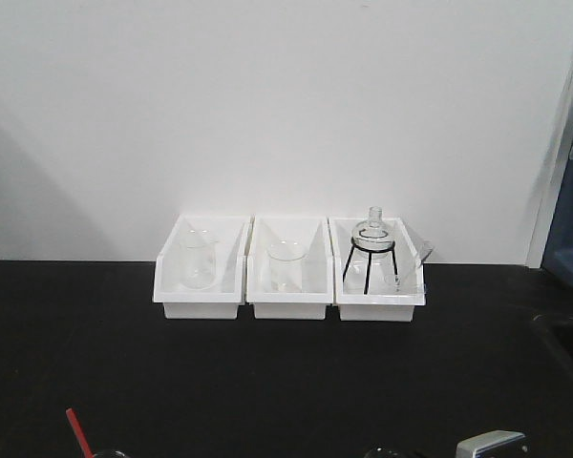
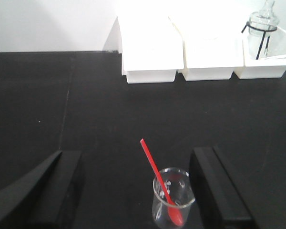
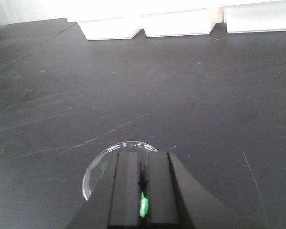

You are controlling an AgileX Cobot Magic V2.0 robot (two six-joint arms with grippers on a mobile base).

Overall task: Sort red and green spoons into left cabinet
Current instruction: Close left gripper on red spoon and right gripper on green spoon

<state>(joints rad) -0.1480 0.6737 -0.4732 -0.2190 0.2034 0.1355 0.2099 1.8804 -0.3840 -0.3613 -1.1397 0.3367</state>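
The red spoon needs to go into the left cabinet. My left gripper should next pick it up by its handle (image 2: 149, 156) above the glass beaker (image 2: 164, 202).
The red spoon (image 2: 157, 176) stands bowl-down in a small glass beaker (image 2: 174, 200), its handle leaning up and to the left. My left gripper (image 2: 133, 155) is open, with one black finger on each side of the beaker and touching nothing. In the front view only the red spoon's handle tip (image 1: 74, 426) shows, at the bottom edge. My right gripper (image 3: 143, 160) is shut on the green spoon, over a second glass vessel (image 3: 99, 168). The green spoon (image 3: 143, 206) shows in the thin slit between its fingers. The left cabinet is out of view.
Three white bins (image 1: 291, 267) holding glassware stand in a row against the back wall on the black counter (image 1: 267, 372). The right bin holds a flask on a black wire stand (image 1: 371, 250). A sink edge (image 1: 565, 334) lies at the far right. A grey arm part (image 1: 492, 444) shows at the bottom.
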